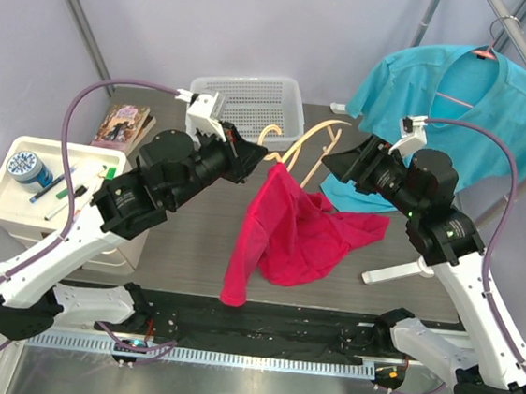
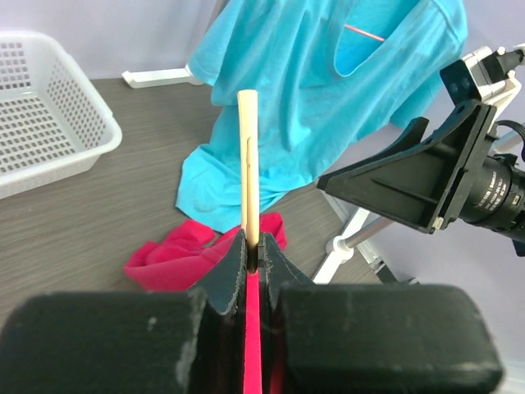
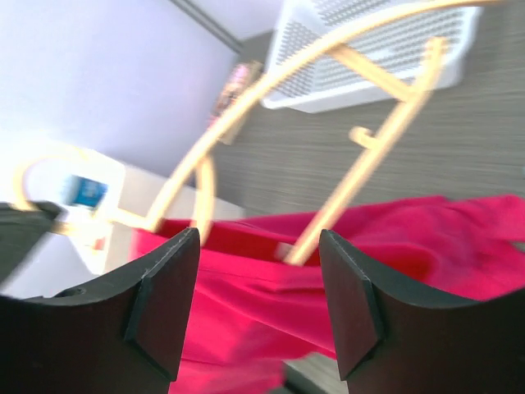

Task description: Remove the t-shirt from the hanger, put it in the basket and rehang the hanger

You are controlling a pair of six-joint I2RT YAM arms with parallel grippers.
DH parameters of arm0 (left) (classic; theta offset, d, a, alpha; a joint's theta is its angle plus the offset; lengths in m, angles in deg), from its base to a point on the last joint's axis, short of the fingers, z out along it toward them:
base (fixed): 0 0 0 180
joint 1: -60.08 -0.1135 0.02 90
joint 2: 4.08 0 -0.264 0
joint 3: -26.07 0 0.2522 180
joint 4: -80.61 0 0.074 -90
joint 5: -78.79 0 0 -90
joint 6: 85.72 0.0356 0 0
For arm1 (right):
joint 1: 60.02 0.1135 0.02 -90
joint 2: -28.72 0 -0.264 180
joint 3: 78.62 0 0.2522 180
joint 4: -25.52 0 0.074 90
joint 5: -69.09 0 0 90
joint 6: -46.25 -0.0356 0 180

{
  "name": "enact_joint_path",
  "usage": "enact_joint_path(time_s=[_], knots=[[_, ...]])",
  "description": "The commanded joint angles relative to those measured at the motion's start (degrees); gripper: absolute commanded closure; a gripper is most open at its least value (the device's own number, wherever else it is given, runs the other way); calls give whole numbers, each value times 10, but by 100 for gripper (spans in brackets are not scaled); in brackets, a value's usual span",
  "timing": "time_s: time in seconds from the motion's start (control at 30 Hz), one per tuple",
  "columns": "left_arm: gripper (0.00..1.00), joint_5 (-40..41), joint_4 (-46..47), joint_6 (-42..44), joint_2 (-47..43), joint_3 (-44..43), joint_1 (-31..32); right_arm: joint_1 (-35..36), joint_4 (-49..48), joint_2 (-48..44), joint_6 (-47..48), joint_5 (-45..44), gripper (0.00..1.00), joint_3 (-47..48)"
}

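Note:
The red t-shirt [image 1: 288, 223] should come off, so the robot's right hand will next grab the hanger by its bare curved bar [image 1: 301, 144] beside the hanger's hook.
A red t-shirt [image 1: 288, 223] hangs on a pale plastic hanger [image 1: 311, 146], its lower part draped on the table. My left gripper [image 1: 260, 156] is shut on the hanger's left end, with red fabric pinched in too; the left wrist view shows the plastic bar [image 2: 248, 156] rising from the closed jaws [image 2: 254, 246], and the red t-shirt [image 2: 184, 254] below. My right gripper [image 1: 330, 168] is open just right of the hanger. In the right wrist view the hanger [image 3: 328, 74] and the red t-shirt [image 3: 271, 320] lie beyond its spread fingers [image 3: 258, 304], which touch nothing.
A blue t-shirt [image 1: 461, 105] hangs on a rack at the back right, its white foot [image 1: 396, 272] on the table. A white basket [image 1: 249, 101] stands at the back. A white tray [image 1: 18, 200] of small items and a book [image 1: 120, 126] sit at the left.

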Motion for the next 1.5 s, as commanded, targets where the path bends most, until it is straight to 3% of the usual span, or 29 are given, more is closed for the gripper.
enact_joint_path(time_s=[0.0,0.4,0.57,0.73,0.77,0.8,0.9,1.0,1.13,1.33,1.47], knots=[[100,-27,69,-21,-16,8,-2,16,-104,16,-122,39,35,-1],[100,-109,90,-31,-13,11,-3,122,-192,57,-244,-79,40,-40],[100,-120,91,-35,-21,15,-2,134,-209,33,-295,-144,62,-72],[100,-114,101,-47,-40,43,-2,141,-239,9,-350,-182,99,-116],[97,-113,102,-48,-42,50,-2,140,-246,4,-362,-187,99,-130],[80,-114,99,-49,-47,53,-2,142,-256,2,-372,-190,99,-136],[52,-107,85,-50,-64,66,-2,142,-287,-6,-405,-198,99,-157],[39,-96,66,-46,-96,90,-2,143,-297,-13,-411,-217,99,-163],[30,-85,27,-43,-147,140,-3,143,-310,-30,-407,-242,99,-165],[26,-30,-28,-77,-230,261,-2,143,-330,-65,-394,-261,99,-170],[25,-2,-59,-79,-253,285,-3,143,-348,-110,-398,-270,99,-204]])
